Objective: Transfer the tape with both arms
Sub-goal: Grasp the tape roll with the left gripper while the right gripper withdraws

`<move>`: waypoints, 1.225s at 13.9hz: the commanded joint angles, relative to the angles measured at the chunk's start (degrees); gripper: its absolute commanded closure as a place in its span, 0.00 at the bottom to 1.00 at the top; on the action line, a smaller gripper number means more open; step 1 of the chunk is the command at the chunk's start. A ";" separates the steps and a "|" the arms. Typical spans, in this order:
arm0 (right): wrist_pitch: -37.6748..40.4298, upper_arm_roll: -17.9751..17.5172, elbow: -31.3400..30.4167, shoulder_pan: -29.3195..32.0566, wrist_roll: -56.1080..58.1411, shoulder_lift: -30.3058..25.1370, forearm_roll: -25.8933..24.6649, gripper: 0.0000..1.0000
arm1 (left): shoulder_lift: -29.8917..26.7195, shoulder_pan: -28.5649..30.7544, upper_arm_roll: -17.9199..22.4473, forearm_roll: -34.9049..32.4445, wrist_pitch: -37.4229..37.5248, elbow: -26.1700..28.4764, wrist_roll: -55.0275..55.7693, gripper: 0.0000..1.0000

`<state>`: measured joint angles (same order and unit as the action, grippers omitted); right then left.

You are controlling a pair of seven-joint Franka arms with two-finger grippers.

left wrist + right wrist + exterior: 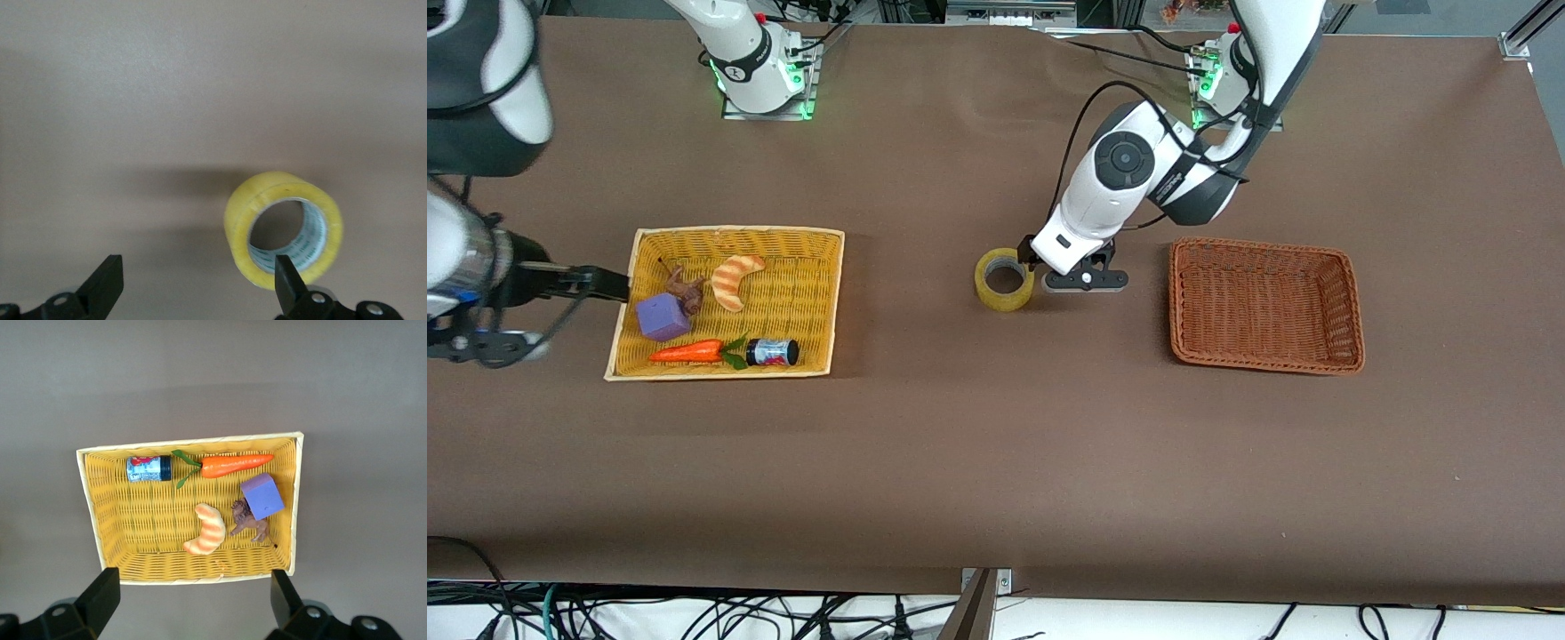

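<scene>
The tape's wide hollow centre [1004, 281] has room for one finger, so my left gripper will grab the tape by its ring side [1026, 288] next.
The tape [1005, 280], a yellowish translucent ring with a wide hollow centre, sits on the brown table near its middle. My left gripper [1085, 281] is low over the table just beside the tape, on the side toward the left arm's end. It is open and empty. In the left wrist view the tape [243, 217] lies off to one side of the open left gripper [197, 283], with one fingertip [287, 277] overlapping its rim. My right gripper [583, 311] hangs open and empty high over the table edge of the yellow basket; it also shows in the right wrist view [193, 600].
The yellow wicker basket [818, 293] holds an orange-striped croissant piece [735, 280], a purple cube [663, 317], a brown toy animal [687, 289], a carrot [689, 352] and a small jar [774, 352]. A brown wicker basket [1347, 302] stands toward the left arm's end.
</scene>
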<state>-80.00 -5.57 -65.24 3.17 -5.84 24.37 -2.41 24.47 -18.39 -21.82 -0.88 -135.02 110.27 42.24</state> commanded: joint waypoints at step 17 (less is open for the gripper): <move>-6.75 3.37 -16.49 1.57 2.41 -16.90 2.94 0.00 | 12.00 -5.78 0.28 -2.10 -13.34 -1.29 1.97 1.00</move>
<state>-86.53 -2.24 -82.17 4.97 -3.40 7.48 1.26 35.51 -23.42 -21.99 -1.74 -147.61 110.09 43.49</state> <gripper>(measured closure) 0.000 0.590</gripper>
